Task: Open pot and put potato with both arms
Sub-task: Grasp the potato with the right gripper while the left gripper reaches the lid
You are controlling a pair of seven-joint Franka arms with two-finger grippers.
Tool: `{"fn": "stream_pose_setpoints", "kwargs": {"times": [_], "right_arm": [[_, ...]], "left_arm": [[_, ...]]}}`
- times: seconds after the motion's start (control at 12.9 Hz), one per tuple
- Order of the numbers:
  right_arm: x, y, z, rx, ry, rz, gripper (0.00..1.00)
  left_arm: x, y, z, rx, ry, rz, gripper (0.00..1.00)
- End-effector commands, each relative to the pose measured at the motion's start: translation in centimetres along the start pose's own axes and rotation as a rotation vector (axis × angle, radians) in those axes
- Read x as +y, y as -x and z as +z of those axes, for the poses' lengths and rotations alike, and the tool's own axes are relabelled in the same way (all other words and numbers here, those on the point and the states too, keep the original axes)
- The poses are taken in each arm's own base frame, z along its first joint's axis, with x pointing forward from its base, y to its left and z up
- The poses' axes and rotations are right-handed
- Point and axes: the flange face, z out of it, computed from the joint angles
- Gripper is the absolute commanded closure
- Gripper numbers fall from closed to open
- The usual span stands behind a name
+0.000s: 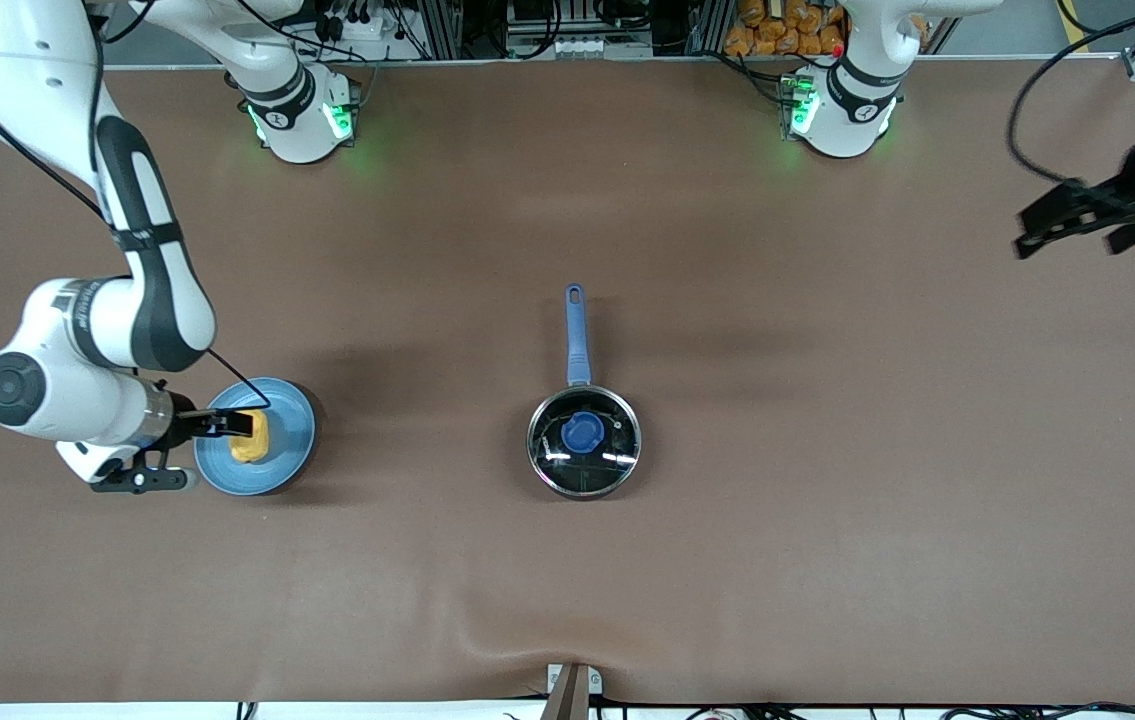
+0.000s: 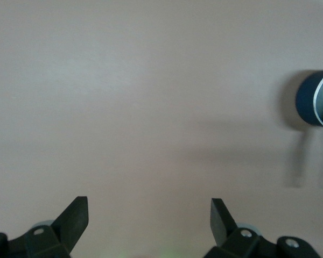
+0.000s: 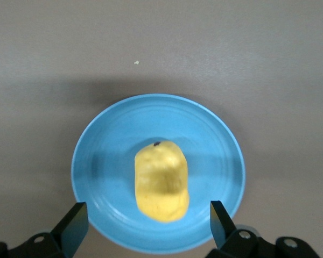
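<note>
The potato (image 1: 252, 438) needs to go into the pot, so my right gripper will grab it next by its two long sides.
The pot (image 1: 617, 470) stands mid-table with its glass lid on, blue knob (image 1: 582, 433) on top, and its blue handle (image 1: 577, 335) pointing toward the robots' bases. The potato (image 1: 252, 438) lies on a light-blue plate (image 1: 297, 440) toward the right arm's end of the table. My right gripper (image 1: 212, 452) is open over the plate's edge, with the potato (image 3: 161, 183) just ahead of its fingertips (image 3: 75, 217). My left gripper (image 1: 1067, 235) is open and empty, up over the left arm's end of the table. The pot's edge (image 2: 318, 99) shows in the left wrist view.
The brown table mat (image 1: 827, 500) has a small wrinkle at its edge nearest the camera. A clamp (image 1: 572, 690) sits at that edge. Both arm bases (image 1: 302, 120) stand along the table's robot edge.
</note>
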Motion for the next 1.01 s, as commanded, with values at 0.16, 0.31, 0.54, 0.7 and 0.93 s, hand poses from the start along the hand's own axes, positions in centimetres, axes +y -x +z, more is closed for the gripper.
{"fn": "stream_pose_setpoints", "kwargs": {"times": [0.16,0.31,0.54,0.7,0.93], "right_arm": [[-0.9,0.7,4.7,0.037,0.004,-0.007,0.00],[-0.9,0.6,6.1,0.045,0.009,-0.007,0.00],[-0.8,0.5,8.0,0.052,0.015,-0.006,0.00],[-0.6,0.5,8.5,0.051,0.018,-0.006,0.00],[0.2,0.4,8.6,0.048,0.025,-0.076,0.10]], "left_arm": [[11.5,-2.6,6.2,0.006,0.021,-0.092,0.00],[16.4,-3.6,9.3,0.002,0.036,-0.105,0.00],[23.2,-4.3,12.9,-0.002,0.049,-0.128,0.00],[26.8,-4.0,15.0,0.020,0.068,-0.145,0.00],[31.2,-3.7,19.3,0.044,0.093,-0.163,0.00]]}}
